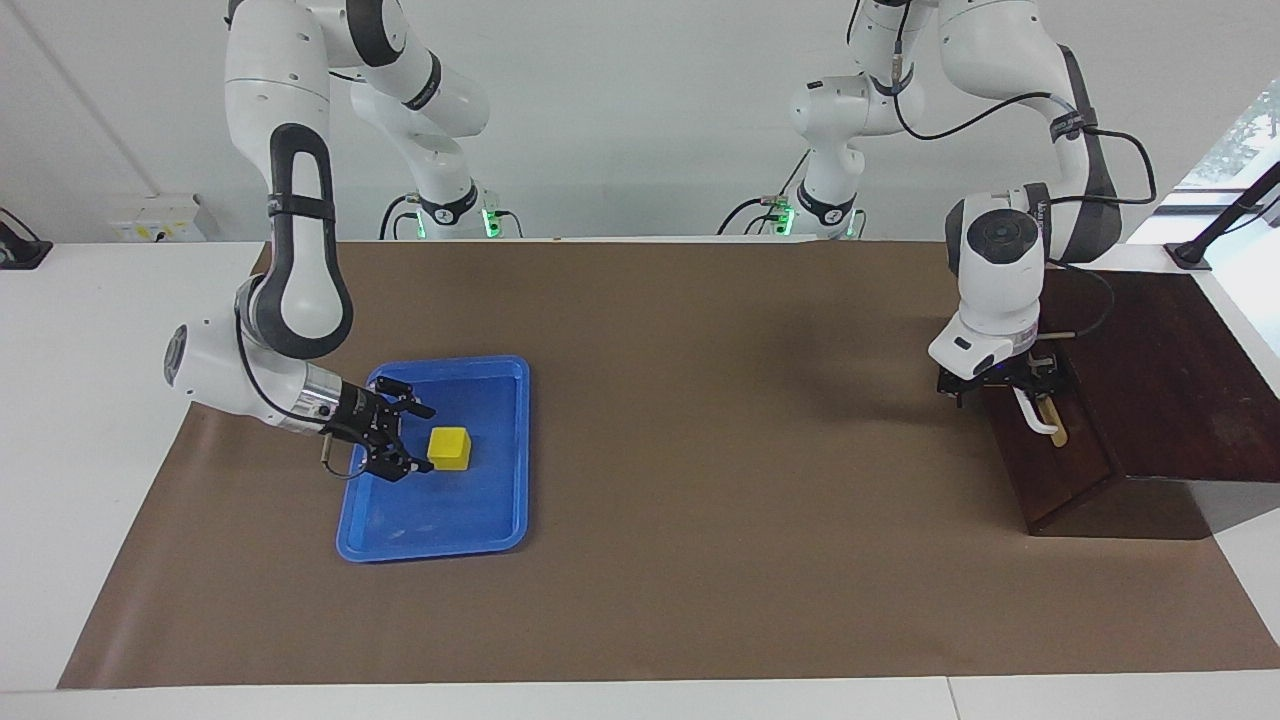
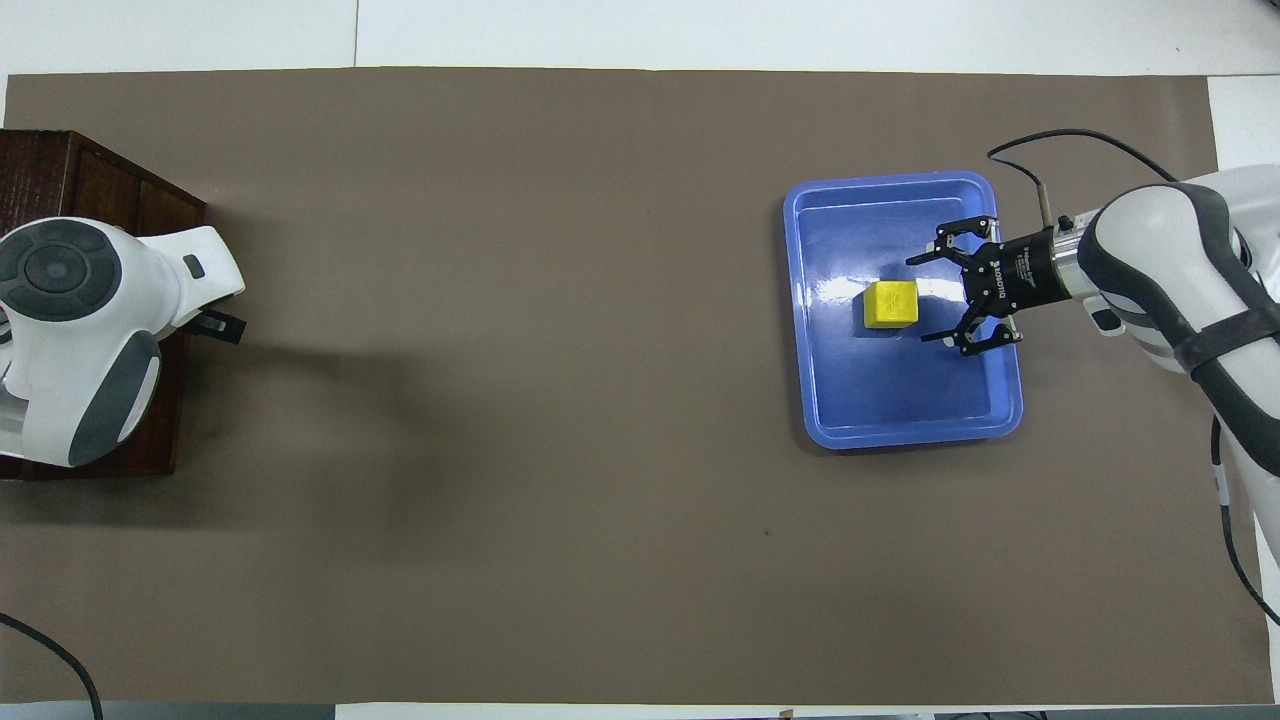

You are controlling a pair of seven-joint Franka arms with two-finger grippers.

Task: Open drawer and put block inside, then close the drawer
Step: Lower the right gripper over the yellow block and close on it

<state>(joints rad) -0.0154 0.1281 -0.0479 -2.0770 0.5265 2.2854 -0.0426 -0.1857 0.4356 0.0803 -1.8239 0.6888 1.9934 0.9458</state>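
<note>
I will next use my right gripper to grab the yellow block by its opposite sides, so that I can put it inside the drawer (image 2: pixel 170 211).
The yellow block (image 1: pixel 449 448) lies in the blue tray (image 1: pixel 452 364), toward the right arm's end of the table. My right gripper (image 1: pixel 418 440) is open, low over the tray, with its tips just beside the block and apart from it; it also shows in the overhead view (image 2: pixel 922 300), next to the block (image 2: pixel 890 305). The drawer (image 1: pixel 1060 470) is shut in the dark wooden box (image 1: pixel 1170 380) at the left arm's end. My left gripper (image 1: pixel 1010 385) is at the upper end of the white handle (image 1: pixel 1037 415).
A brown mat (image 1: pixel 700 450) covers the table between the tray and the box. In the overhead view the left arm's wrist (image 2: pixel 80 330) hides most of the box (image 2: pixel 100 185). The tray rim (image 2: pixel 800 300) stands low around the block.
</note>
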